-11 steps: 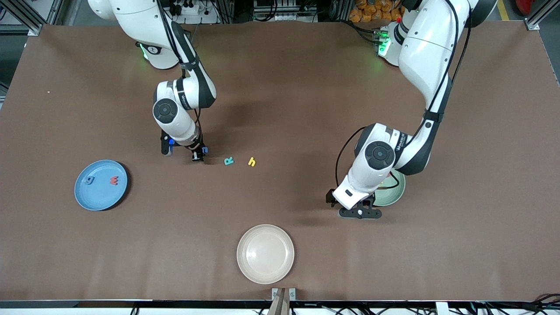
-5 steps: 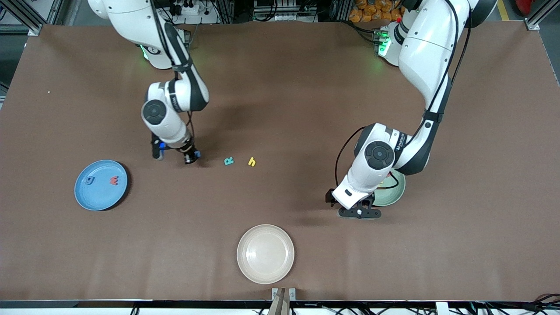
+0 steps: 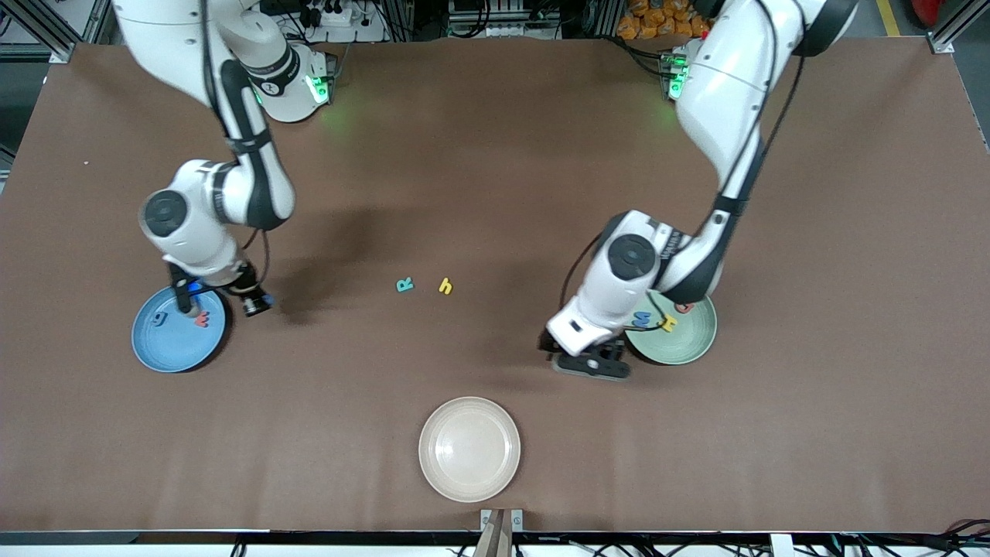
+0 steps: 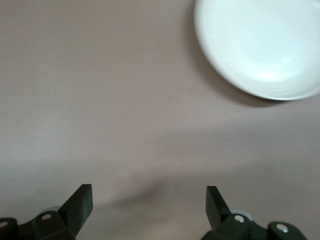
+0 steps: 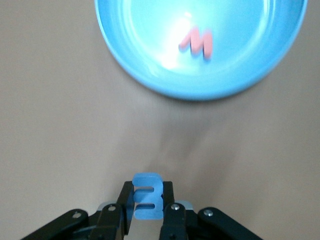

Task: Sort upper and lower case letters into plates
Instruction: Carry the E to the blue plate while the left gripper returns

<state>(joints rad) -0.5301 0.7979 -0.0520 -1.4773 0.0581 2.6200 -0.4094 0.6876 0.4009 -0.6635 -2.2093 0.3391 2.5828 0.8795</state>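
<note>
The blue letter is still short of the sky blue plate's rim, so the robot's right gripper needs to move it toward that plate before letting it go.
My right gripper (image 3: 254,305) is shut on a blue letter (image 5: 147,196) and hangs just over the table beside the sky blue plate (image 3: 166,352), on its rim toward the left arm's end. That plate (image 5: 150,65) holds a red letter (image 5: 196,42) and a blue g (image 3: 159,318). A teal R (image 3: 404,285) and a yellow h (image 3: 445,286) lie mid-table. The mint green plate (image 3: 688,346) carries a blue M (image 3: 642,318), a yellow letter (image 3: 669,322) and a red one (image 3: 684,307), partly under the left arm. My left gripper (image 3: 592,363) (image 4: 149,197) is open and empty, low over bare table beside that plate.
A cream-white plate (image 3: 469,449) sits empty near the table's front edge, nearer the front camera than the two loose letters; it also shows in the left wrist view as a cream-white plate (image 4: 260,45). The brown tabletop (image 3: 495,155) is otherwise bare.
The right arm swung from beside the teal R toward the blue plate, carrying the blue letter. The left arm shifted toward mid-table, uncovering the letters on the green plate.
</note>
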